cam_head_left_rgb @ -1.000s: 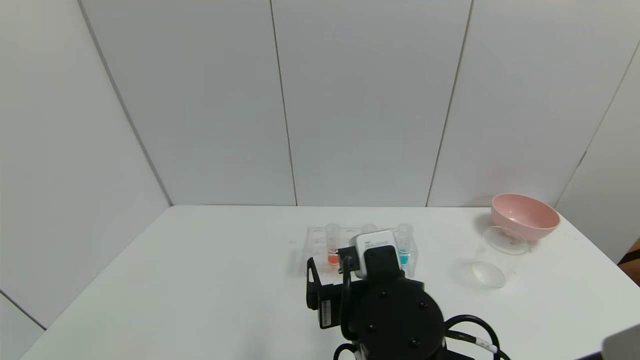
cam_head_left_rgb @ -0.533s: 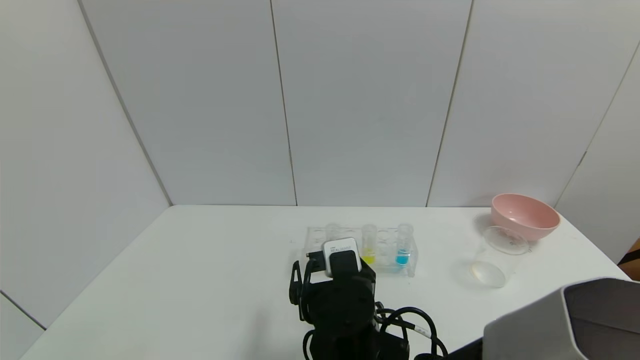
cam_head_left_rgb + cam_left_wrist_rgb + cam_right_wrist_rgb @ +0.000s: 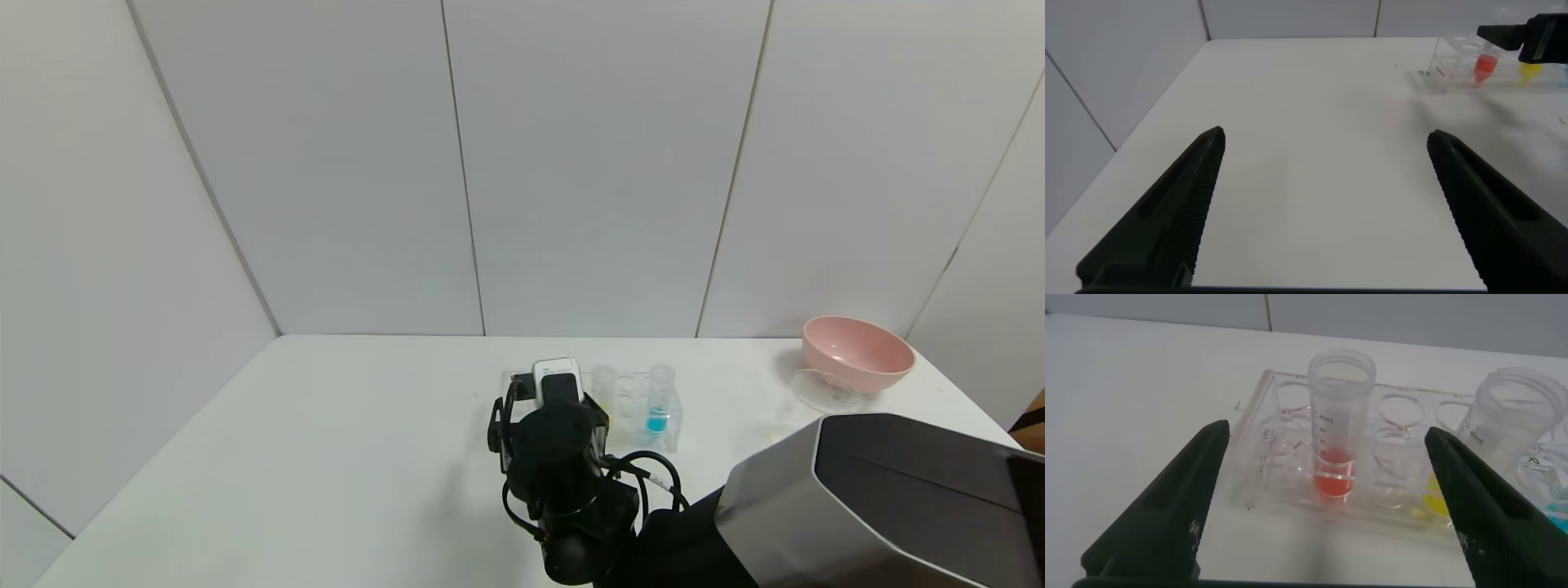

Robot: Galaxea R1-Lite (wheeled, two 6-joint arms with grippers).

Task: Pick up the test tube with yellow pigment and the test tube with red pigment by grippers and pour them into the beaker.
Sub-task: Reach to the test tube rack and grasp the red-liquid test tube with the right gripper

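The red-pigment tube (image 3: 1336, 433) is still beyond my right gripper's fingertips and closing now would miss it, so my right gripper should move about 4 cm forward toward the tube and about 2 cm down before closing on it.
The test tube with red pigment (image 3: 1335, 437) stands upright in a clear rack (image 3: 1278, 449). My right gripper (image 3: 1328, 429) is open just in front of it, with both fingertips still short of the tube and clear of the glass. In the head view the right gripper (image 3: 557, 380) hides this tube. The test tube with yellow pigment (image 3: 602, 382) stands in the rack beside it and also shows in the right wrist view (image 3: 1511, 400). The beaker (image 3: 820, 394) stands at the right, mostly hidden by my forearm. My left gripper (image 3: 1325, 135) is open and empty over bare table far left of the rack.
A blue-liquid tube (image 3: 658, 400) stands at the rack's right end. A pink bowl (image 3: 857, 353) sits at the back right behind the beaker. My grey right forearm (image 3: 882, 498) fills the lower right of the head view. Grey walls enclose the table.
My right gripper moved left from in front of the yellow tube to the red tube, then forward up to the rack. The grey forearm swung into the head view.
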